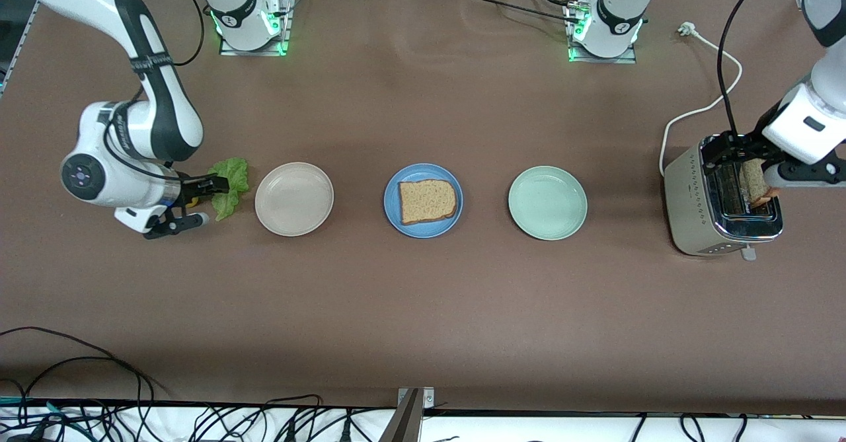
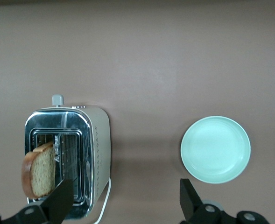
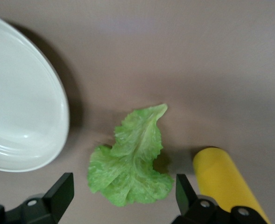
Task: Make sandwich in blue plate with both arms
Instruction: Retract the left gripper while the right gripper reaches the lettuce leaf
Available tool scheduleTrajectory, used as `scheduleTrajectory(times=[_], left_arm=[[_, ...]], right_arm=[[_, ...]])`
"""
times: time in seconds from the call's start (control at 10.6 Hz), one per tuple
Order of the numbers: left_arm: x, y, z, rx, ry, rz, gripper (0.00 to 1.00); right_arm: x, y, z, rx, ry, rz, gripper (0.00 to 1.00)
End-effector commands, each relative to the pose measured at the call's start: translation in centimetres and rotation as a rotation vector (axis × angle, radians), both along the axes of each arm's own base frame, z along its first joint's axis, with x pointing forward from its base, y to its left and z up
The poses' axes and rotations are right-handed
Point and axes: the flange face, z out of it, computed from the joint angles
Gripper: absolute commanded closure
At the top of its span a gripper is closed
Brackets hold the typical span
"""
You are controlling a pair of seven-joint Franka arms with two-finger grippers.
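The bread in the blue plate will get a layer of greens, so my right gripper will next grab the lettuce leaf by its ruffled edge [image 3: 123, 186].
The blue plate [image 1: 423, 230] sits mid-table with one brown bread slice [image 1: 428, 201] flat on it. A second bread slice [image 1: 753, 183] [image 2: 38, 170] stands tilted out of a slot of the silver toaster [image 1: 724, 197] [image 2: 67, 158] at the left arm's end. My left gripper [image 1: 765, 161] [image 2: 124, 203] hangs open over the toaster and holds nothing. A ruffled green lettuce leaf [image 1: 229, 186] [image 3: 132, 161] lies on the table at the right arm's end. My right gripper [image 1: 200, 201] [image 3: 123, 193] is low and open, one finger on each side of the leaf's edge.
A beige plate [image 1: 294, 199] [image 3: 20, 126] lies between the lettuce and the blue plate. A pale mint-green plate [image 1: 547, 202] [image 2: 215, 149] lies between the blue plate and the toaster. A yellow object [image 3: 226, 182] rests beside the lettuce. The toaster's white cord [image 1: 700, 108] runs toward the bases.
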Motion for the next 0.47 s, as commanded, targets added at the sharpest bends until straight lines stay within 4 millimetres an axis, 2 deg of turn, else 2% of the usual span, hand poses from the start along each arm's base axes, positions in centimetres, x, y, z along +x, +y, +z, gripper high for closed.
scheduleTrajectory(times=[0.0,0.19,0.28,0.38], left_arm=[[-1.7,-0.3,2.0,0.000,0.002,-0.014,0.00],[-1.9,0.0,5.5,0.000,-0.015,-0.007,0.00],[-2.2,-0.4,6.4,0.000,-0.013,-0.012,0.00],[-2.3,-0.5,6.6,0.000,-0.012,-0.012,0.00]], right_arm=[[-2.1,-2.0,-6.5,0.037,0.087,0.060,0.03],[-2.2,-2.3,-8.2,0.035,0.089,0.059,0.03],[-2.3,-2.3,-8.7,0.040,0.095,0.072,0.12],[-2.4,-2.3,-8.8,0.041,0.104,0.072,0.38]])
